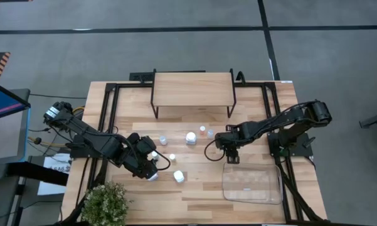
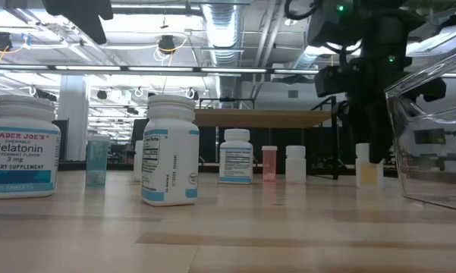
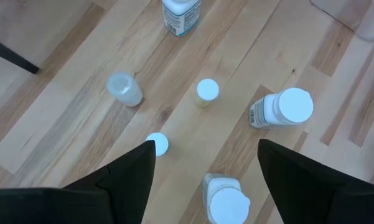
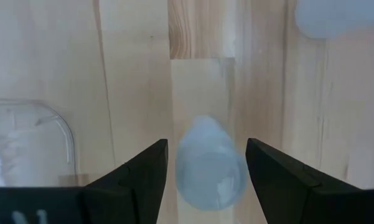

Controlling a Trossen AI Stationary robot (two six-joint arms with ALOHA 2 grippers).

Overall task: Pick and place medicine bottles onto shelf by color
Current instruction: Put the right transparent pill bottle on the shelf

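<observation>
Both fingers of my right gripper reach down past the pale translucent bottle's round top (image 4: 211, 180) to its sides. My right gripper should close on the bottle now, as that would hold it.
The shelf (image 1: 193, 88) stands at the table's far side, its top board bare. Several medicine bottles stand on the tabletop between the arms: white ones (image 1: 191, 137) (image 1: 179, 177), a clear one (image 1: 164, 140), and a red-orange one (image 2: 269, 163). My right gripper (image 4: 206, 180) is open and points down beside the tray's far-left corner. Its fingers stand on either side of a small pale translucent bottle (image 4: 208, 165), which stands on the table. My left gripper (image 3: 205, 180) is open above the table's left part, with a white-capped bottle (image 3: 227, 202) below, between its fingers.
A clear plastic tray (image 1: 252, 182) lies at the near right, close to my right gripper. A potted plant (image 1: 105, 204) stands at the near left corner. A chunky white bottle (image 3: 295, 107), a yellow one (image 3: 206, 92) and a clear one (image 3: 124, 90) stand near my left gripper.
</observation>
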